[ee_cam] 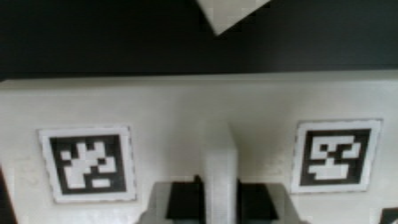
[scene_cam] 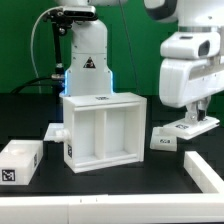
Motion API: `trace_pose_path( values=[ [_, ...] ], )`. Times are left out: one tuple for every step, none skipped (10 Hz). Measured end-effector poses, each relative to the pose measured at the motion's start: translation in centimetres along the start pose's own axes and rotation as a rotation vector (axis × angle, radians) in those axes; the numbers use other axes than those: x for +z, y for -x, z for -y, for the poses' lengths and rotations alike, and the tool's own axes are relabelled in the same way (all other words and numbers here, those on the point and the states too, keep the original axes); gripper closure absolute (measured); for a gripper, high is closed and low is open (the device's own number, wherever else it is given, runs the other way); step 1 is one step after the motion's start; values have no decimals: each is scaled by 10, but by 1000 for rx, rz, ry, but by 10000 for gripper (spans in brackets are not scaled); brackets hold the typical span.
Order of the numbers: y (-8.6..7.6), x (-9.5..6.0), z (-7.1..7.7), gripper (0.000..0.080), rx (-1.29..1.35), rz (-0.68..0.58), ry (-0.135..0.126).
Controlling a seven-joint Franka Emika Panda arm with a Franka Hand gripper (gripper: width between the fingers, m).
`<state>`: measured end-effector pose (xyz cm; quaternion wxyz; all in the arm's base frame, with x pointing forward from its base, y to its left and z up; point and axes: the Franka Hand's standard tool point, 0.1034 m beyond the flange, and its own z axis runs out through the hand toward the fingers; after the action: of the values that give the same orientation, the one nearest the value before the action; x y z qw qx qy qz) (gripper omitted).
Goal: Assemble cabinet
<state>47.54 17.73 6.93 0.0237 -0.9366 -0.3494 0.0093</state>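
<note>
My gripper should keep its hold on the panel and lower it about 5 cm first, before letting go, because the white tagged panel (scene_cam: 193,125) is hanging above the dark tabletop in the exterior view.
The cabinet (scene_cam: 104,130), a large white hollow box with an inner divider, stands mid-table with its open side facing the camera and a small round peg (scene_cam: 58,131) on its left side. My gripper (scene_cam: 190,112) is to the right of it, holding a white tagged panel (scene_cam: 193,125) above the tabletop. In the wrist view the panel (ee_cam: 107,110) fills the frame with two black-and-white tags and a raised ridge (ee_cam: 215,165) between them. My gripper (ee_cam: 215,205) has its dark fingers (ee_cam: 178,203) pressed against either side of that ridge.
A flat white tagged piece (scene_cam: 164,140) lies between the cabinet and the gripper. A small white tagged block (scene_cam: 20,160) sits at the front left. Another white part (scene_cam: 206,172) is at the front right. The arm's base (scene_cam: 84,55) stands behind the cabinet.
</note>
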Motion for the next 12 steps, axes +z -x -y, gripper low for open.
trace_pose_path(
  values=[
    [-1,6,5,732,10,0,-6],
    [0,6,4,732,10,1,-6],
    [0,6,4,732,10,1,-6],
    [0,7,5,732,11,2,-6],
    [0,13,23,732,15,-6,3],
    [0,21,43,732,-22,-12,3],
    [0,23,48,732,-43,-13,1],
    [0,23,46,732,-40,-13,2],
    [0,23,46,732,-40,-13,1],
    [0,27,47,732,-40,-16,-1],
    [-1,39,52,732,-41,-27,-10],
    [0,50,55,732,-41,-27,-19]
  ],
)
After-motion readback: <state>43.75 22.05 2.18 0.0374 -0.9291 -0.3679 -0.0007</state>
